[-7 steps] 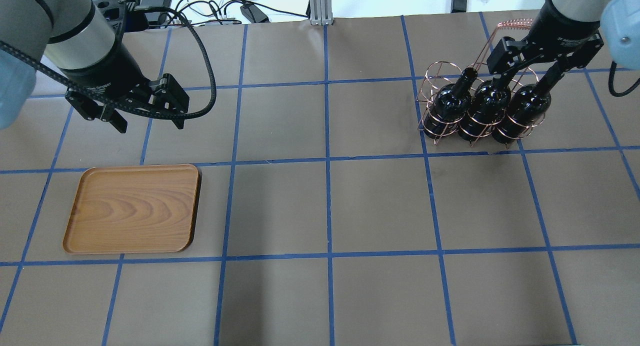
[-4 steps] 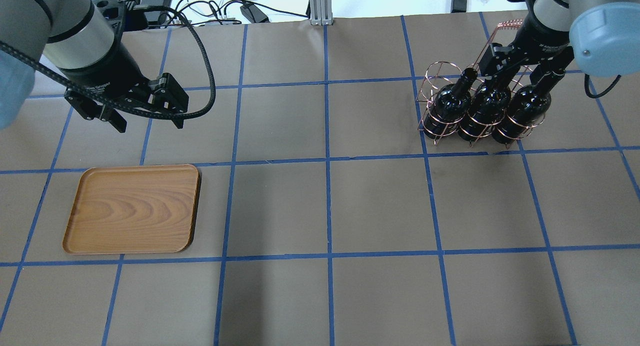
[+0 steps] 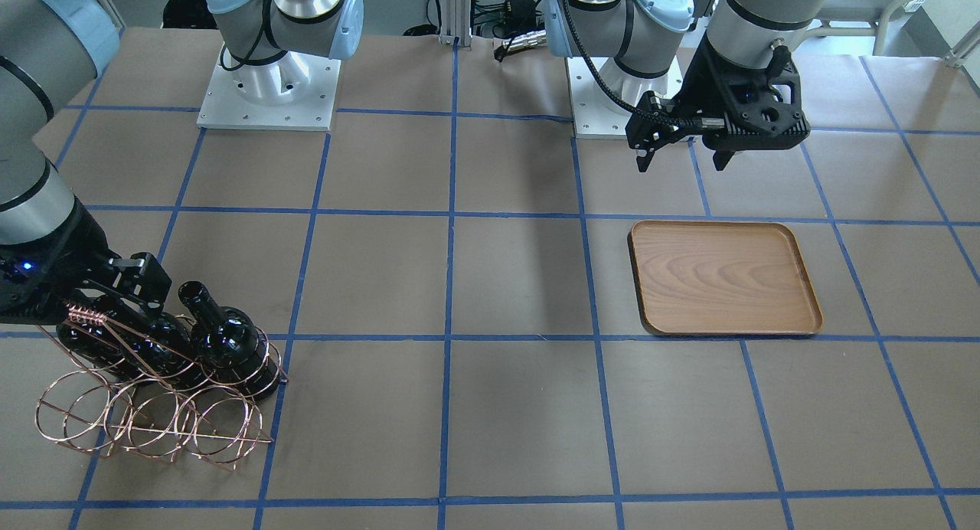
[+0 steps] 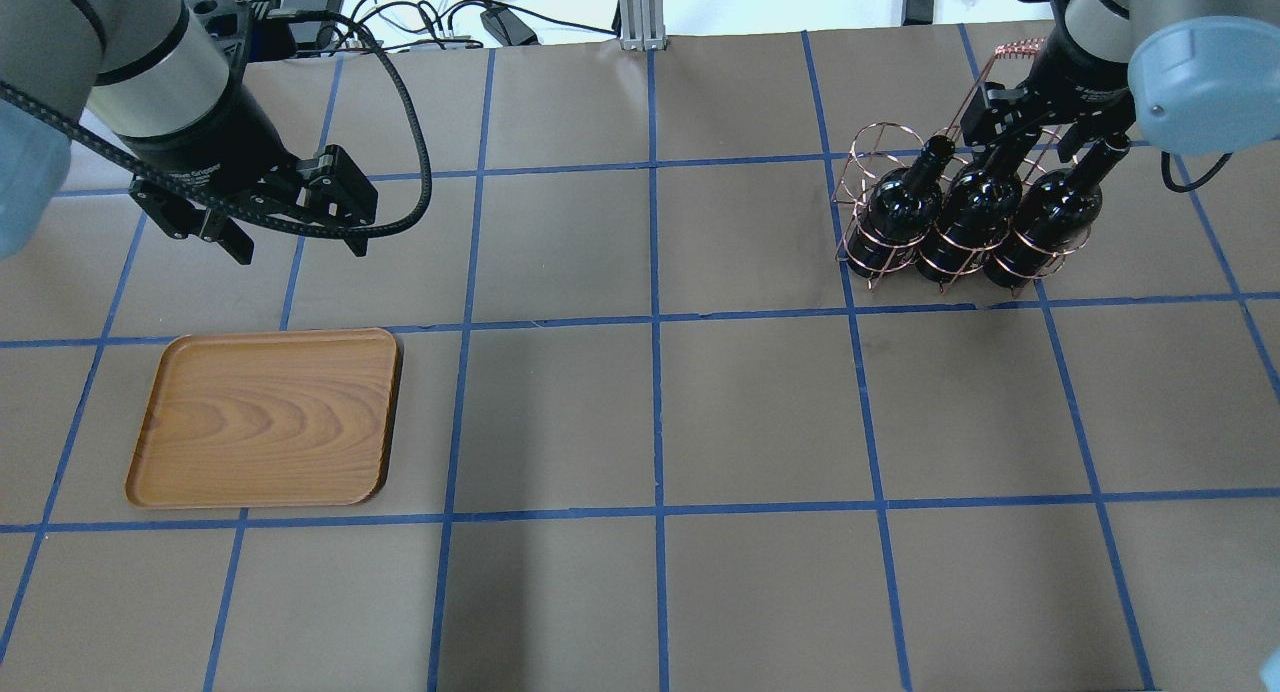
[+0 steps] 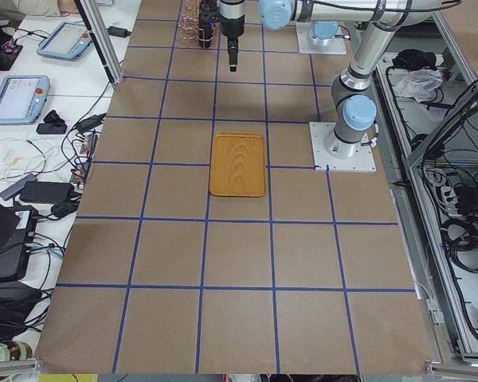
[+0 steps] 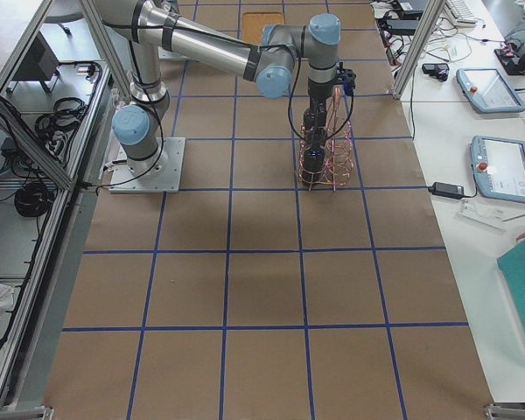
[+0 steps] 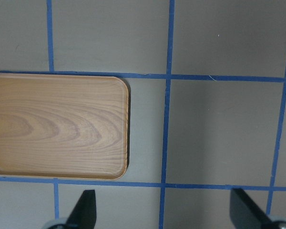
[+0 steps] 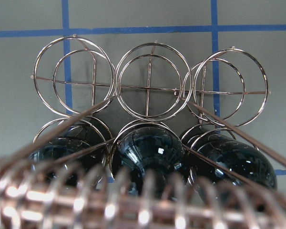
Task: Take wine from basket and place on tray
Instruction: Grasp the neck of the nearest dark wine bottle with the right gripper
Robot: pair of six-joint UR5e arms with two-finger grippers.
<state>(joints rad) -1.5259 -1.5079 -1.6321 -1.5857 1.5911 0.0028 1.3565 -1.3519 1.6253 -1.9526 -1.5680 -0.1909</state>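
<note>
I should grip the middle bottle's neck with my right gripper next; wire rings and neighbouring bottles crowd its body.
Three glossy black wine bottles, left [image 4: 895,212], middle [image 4: 975,212] and right [image 4: 1045,217], stand in the copper wire basket [image 4: 868,130] at the far right. My right gripper [image 4: 1050,154] is open and low over the necks of the middle and right bottles, beside the coiled handle [image 4: 1030,47]. I cannot tell which neck lies between its fingers. The right wrist view shows the bottle shoulders [image 8: 145,152] behind the blurred handle, with no fingers. The wooden tray [image 4: 265,417] lies empty at the near left. My left gripper [image 4: 298,244] hangs open and empty beyond it.
The basket's front row of rings [image 3: 153,426] holds no bottles. Cables and power bricks [image 4: 400,12] and an aluminium post [image 4: 640,12] lie past the table's far edge. The arm bases [image 3: 268,93] stand on the robot's side. Blue tape marks a grid on the brown table.
My right gripper has moved a little farther away and down onto the bottle necks, its wrist turning. The left arm, tray, basket and bottles have not moved.
</note>
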